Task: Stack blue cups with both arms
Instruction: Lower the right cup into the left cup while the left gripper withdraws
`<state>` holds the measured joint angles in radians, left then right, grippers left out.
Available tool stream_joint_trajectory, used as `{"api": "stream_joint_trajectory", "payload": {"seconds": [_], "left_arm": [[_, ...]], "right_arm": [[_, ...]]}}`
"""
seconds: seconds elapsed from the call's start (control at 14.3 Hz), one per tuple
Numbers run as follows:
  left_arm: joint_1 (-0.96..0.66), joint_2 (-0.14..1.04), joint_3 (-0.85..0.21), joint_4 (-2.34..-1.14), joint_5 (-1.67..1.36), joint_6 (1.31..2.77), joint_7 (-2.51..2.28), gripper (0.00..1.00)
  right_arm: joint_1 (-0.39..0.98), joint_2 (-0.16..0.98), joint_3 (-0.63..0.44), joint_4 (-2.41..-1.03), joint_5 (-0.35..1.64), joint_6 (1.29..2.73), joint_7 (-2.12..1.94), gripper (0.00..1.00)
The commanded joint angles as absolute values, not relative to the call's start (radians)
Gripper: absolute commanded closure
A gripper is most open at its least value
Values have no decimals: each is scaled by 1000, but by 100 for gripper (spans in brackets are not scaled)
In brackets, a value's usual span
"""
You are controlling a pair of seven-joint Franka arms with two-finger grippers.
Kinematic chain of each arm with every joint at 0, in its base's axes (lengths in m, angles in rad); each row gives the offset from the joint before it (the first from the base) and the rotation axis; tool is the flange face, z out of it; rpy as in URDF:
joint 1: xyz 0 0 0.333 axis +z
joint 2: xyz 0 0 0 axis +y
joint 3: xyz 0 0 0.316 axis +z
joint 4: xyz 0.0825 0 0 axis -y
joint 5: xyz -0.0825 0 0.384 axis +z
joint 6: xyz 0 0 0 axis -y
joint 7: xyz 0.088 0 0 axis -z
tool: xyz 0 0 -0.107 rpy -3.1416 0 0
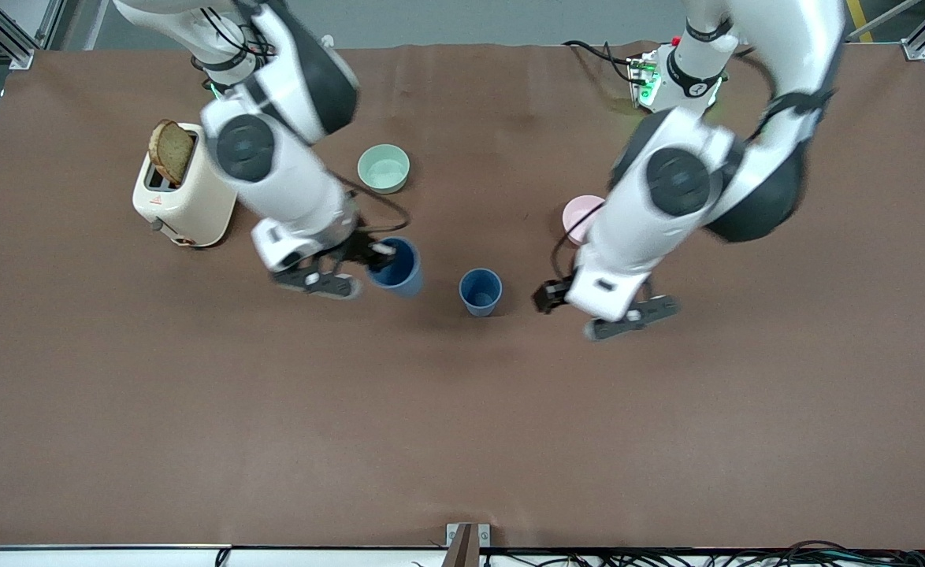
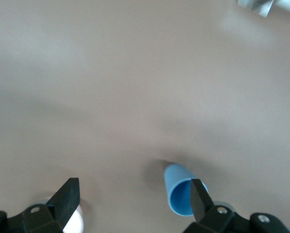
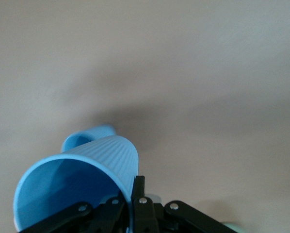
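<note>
My right gripper should stay shut until it has moved the held blue cup (image 1: 404, 269) about 9 cm across, over the other cup's open rim (image 1: 480, 285), and lowered it about 10 cm. It's too early to let go, as the held cup now hangs beside that rim.
My right gripper (image 1: 374, 253) is shut on the rim of one blue cup (image 1: 396, 268), one finger inside and one outside, and holds it upright well above the table. In the right wrist view this cup (image 3: 77, 189) fills the corner at my gripper (image 3: 133, 190). The second blue cup (image 1: 480, 291) stands upright on the table between the two arms; it also shows in the right wrist view (image 3: 88, 137). My left gripper (image 1: 546, 297) is open and empty, high above the table beside this cup toward the left arm's end. In the left wrist view the cup (image 2: 180, 188) sits by one finger of my gripper (image 2: 135, 190).
A cream toaster (image 1: 183, 193) with a bread slice stands toward the right arm's end. A mint-green bowl (image 1: 384, 168) lies farther from the front camera than the cups. A pink bowl (image 1: 579, 216) is partly hidden by the left arm. A small device (image 1: 645, 79) with cables sits by the left arm's base.
</note>
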<state>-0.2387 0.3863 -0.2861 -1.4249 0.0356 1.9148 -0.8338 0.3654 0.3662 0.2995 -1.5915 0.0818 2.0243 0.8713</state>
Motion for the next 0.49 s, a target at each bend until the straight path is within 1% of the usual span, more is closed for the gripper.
{"api": "stream_joint_trajectory", "payload": {"seconds": [0.0, 0.21, 0.42], "left_arm": [[-160, 272, -284, -1465, 49, 1858, -735, 0], [-77, 181, -282, -1463, 48, 1783, -703, 0], [-8, 106, -282, -1463, 48, 1708, -608, 0]], "right_arm": [[471, 498, 293, -1485, 37, 2066, 1013, 99], [529, 612, 293, -1401, -35, 2083, 1120, 99], [522, 617, 288, -1396, -37, 2085, 1120, 99]]}}
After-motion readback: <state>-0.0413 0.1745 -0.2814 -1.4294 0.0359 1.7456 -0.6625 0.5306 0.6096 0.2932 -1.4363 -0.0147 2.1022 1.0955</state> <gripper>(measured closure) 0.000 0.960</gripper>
